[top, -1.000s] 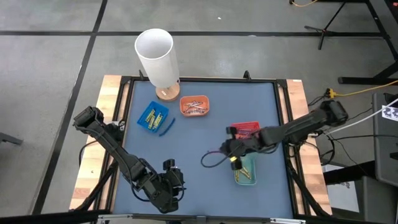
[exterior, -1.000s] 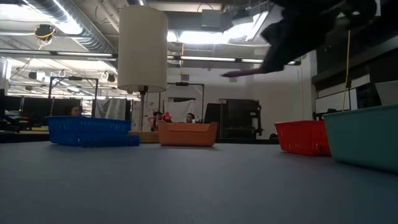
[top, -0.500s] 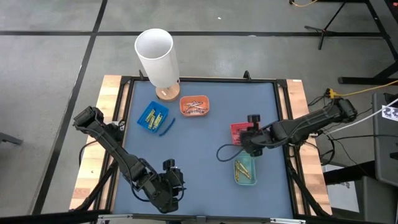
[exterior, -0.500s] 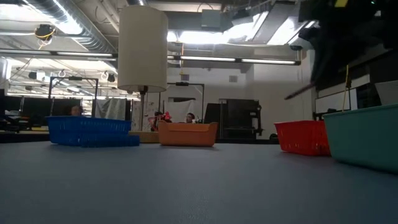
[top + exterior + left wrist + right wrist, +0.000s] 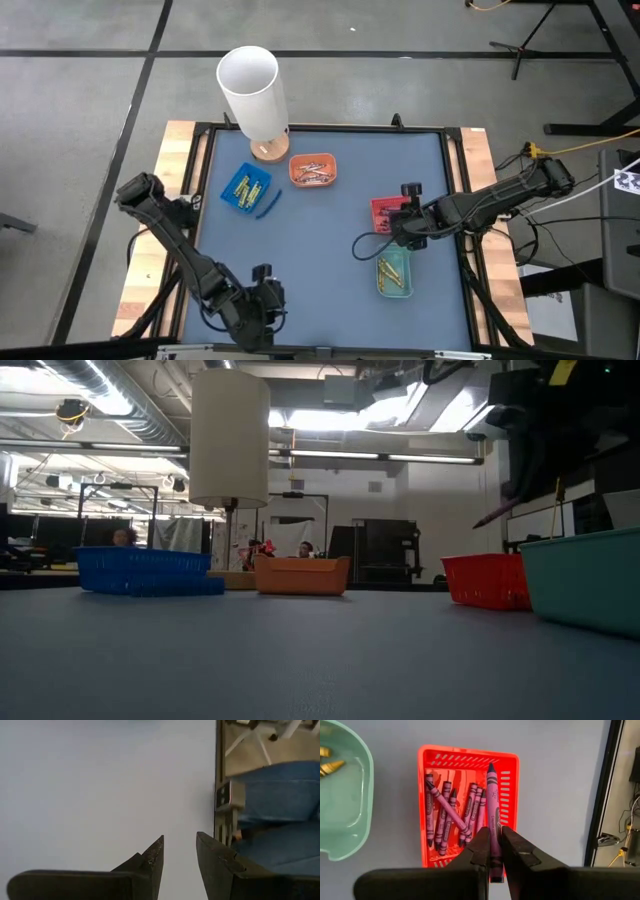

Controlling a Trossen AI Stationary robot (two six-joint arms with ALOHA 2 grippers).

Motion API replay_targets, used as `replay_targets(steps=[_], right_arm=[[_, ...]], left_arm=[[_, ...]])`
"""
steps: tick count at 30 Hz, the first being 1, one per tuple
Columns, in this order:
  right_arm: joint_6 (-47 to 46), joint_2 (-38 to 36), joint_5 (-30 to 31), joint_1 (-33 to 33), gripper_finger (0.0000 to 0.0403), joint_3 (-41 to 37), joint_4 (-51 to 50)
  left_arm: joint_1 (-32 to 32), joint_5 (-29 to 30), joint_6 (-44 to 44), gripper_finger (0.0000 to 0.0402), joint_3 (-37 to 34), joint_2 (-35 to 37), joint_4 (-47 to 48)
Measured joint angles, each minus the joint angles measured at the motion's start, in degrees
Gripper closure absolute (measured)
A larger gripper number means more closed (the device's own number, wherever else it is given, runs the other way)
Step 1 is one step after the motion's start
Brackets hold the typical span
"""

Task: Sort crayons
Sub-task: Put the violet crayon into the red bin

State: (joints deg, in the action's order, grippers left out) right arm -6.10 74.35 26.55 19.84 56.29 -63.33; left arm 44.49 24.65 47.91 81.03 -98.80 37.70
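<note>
In the right wrist view the purple crayon (image 5: 493,810) hangs close above the red tray, inside the tray's sides, so it is now time to open my right gripper.
My right gripper (image 5: 492,851) is shut on a purple crayon (image 5: 492,800) and hangs over the red tray (image 5: 512,775), where several purple crayons (image 5: 451,817) lie. In the high view this gripper (image 5: 404,214) is at the table's right, beside the green tray (image 5: 393,274) that holds yellow crayons. The low view shows the crayon (image 5: 497,514) slanting down above the red tray (image 5: 484,581). My left gripper (image 5: 179,855) is open over bare table near the front edge (image 5: 258,305). A curved blue strip (image 5: 266,210) lies on the table beside the blue tray (image 5: 246,187). My right gripper pinches the purple crayon near its blunt end (image 5: 493,836) between its two fingers. The crayon runs along the fingers, its pointed tip (image 5: 491,768) sticking out ahead of them. The fingers slant down from the table's right. The crayon is clear of the red tray.
An orange tray (image 5: 313,170) with crayons sits at the far middle, and a tall white cylinder (image 5: 252,92) on a wooden base at the far left. A black cable (image 5: 365,246) loops under my right arm. A person's legs (image 5: 280,805) show beyond the front edge.
My right gripper has carried the purple crayon from over bare table left of the trays toward the right, to over the red tray, and has tipped more steeply downward. It stays shut on the crayon. My left gripper has swung a little toward the table's left edge.
</note>
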Motion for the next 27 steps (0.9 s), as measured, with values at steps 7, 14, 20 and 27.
replay_targets(steps=[7,14,20,27], right_arm=[[0.0,0.0,0.0,0.0,0.0368,0.0,-0.1],[0.0,0.0,0.0,0.0,0.0364,0.0,-0.1],[0.0,0.0,0.0,0.0,0.0308,0.0,-0.1],[0.0,0.0,-0.1,0.0,0.025,0.0,-0.1]], left_arm=[[4.5,-2.9,12.6,0.0302,-3.3,0.0,1.7],[8.6,-7.9,27.1,0.0302,-9.9,0.0,1.8],[11.0,-16.1,34.1,0.0302,-14.1,0.0,1.6],[13.1,-16.7,34.2,0.0302,-17.4,0.0,0.8]])
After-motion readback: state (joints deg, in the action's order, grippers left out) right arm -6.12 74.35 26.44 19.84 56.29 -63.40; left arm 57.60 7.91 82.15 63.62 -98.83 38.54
